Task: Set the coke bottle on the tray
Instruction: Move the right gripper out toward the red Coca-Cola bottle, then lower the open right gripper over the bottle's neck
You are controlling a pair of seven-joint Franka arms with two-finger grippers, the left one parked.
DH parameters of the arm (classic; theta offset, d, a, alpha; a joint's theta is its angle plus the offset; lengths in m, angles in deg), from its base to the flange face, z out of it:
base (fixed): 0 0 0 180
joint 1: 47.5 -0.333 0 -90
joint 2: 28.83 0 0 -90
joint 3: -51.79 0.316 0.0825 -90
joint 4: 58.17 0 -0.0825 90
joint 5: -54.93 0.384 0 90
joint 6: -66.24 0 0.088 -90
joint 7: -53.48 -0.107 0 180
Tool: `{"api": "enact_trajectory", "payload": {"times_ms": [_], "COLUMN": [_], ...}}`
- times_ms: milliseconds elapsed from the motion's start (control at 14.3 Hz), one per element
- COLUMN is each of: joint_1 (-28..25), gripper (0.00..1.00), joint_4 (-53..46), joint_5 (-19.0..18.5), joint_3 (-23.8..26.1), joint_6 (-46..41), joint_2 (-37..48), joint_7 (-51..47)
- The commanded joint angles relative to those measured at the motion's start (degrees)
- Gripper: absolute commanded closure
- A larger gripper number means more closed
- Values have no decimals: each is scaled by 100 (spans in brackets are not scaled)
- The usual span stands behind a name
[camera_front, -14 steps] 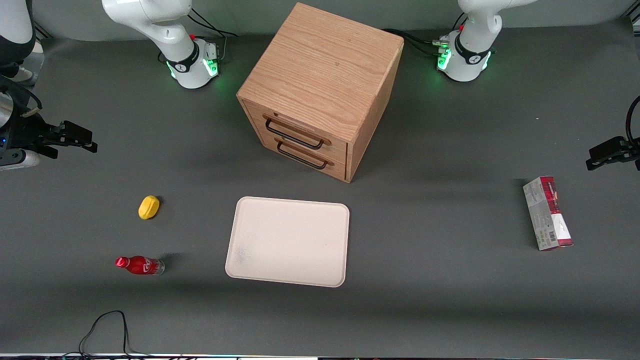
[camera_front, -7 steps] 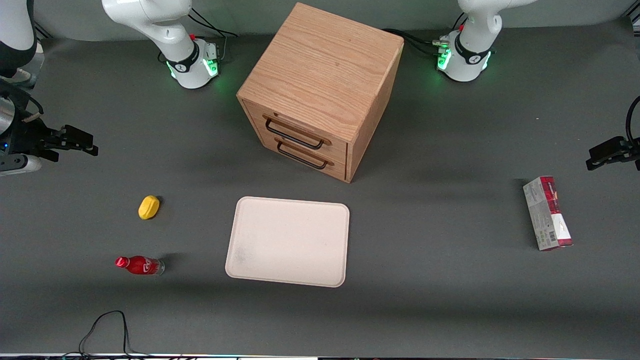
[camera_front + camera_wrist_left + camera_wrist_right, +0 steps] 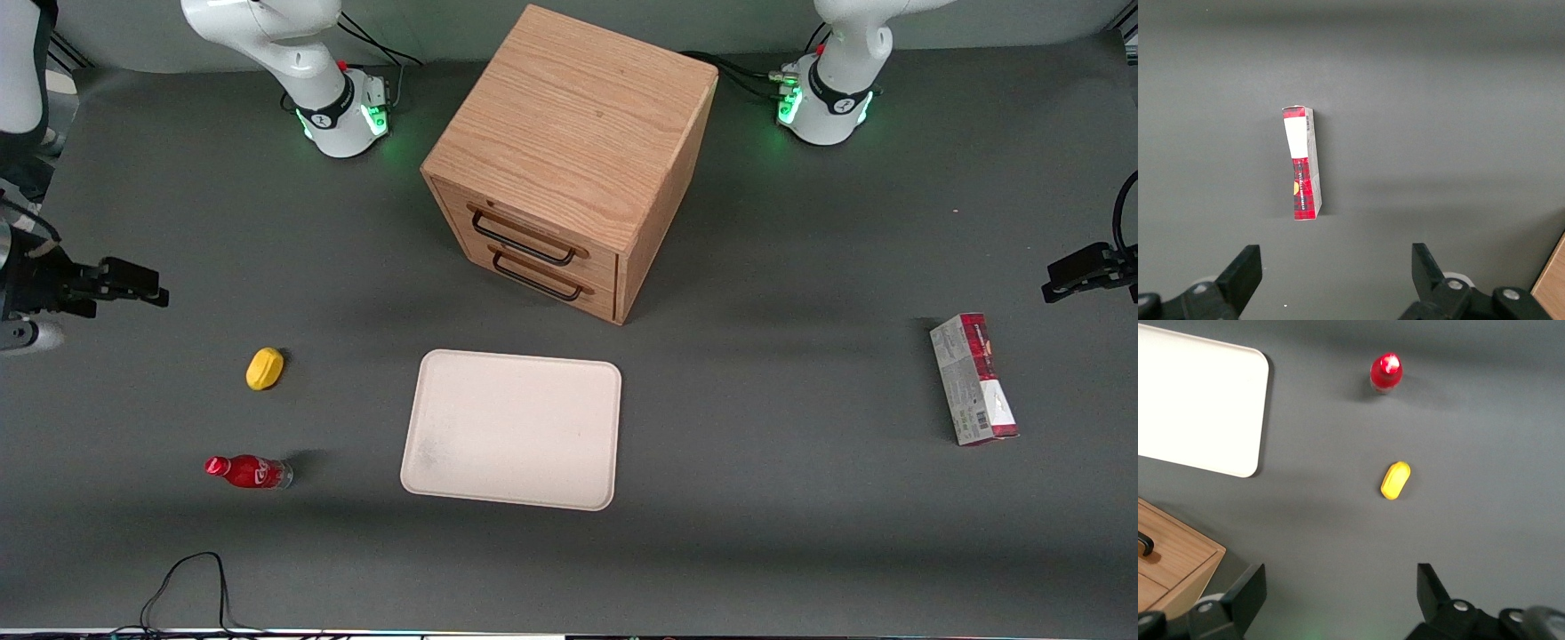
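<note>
I should next set the coke bottle on the tray [image 3: 512, 428], so I should pick it up with my right gripper by its red cap end [image 3: 217, 466].
The coke bottle [image 3: 249, 471] is small and red with a red cap. It lies on its side on the grey table, toward the working arm's end and near the front camera. It also shows in the right wrist view [image 3: 1385, 372]. The cream-white tray [image 3: 512, 428] lies flat in front of the wooden cabinet, with nothing on it; a corner of it shows in the right wrist view [image 3: 1198, 407]. My right gripper [image 3: 133, 283] hangs high above the table at the working arm's end, farther from the front camera than the bottle. It is open and empty [image 3: 1338, 600].
A yellow lemon-shaped object [image 3: 265, 368] lies between the gripper and the bottle, also in the right wrist view [image 3: 1395, 480]. A wooden drawer cabinet [image 3: 569, 160] stands at the table's middle. A red-and-grey carton [image 3: 973, 380] lies toward the parked arm's end. A black cable [image 3: 191, 582] loops at the front edge.
My right gripper has moved nearer to the front camera, toward the lemon and the bottle. The bottle and the tray have not moved.
</note>
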Motion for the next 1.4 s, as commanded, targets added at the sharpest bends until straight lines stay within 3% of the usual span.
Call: {"api": "enact_trajectory", "payload": {"times_ms": [0,209,907,1326], "joint_1": [35,61,158,176], "gripper": [0,0,0,0], "joint_4": [-1708,-2309,-2283,-1986], "joint_5": [185,185,185,185], "joint_3": [-70,-78,-34,-34], "joint_6": [-455,-359,1248,1346], "joint_2": [-1218,-1800,-3013,-3207], "joint_7": [2,2,46,54]}}
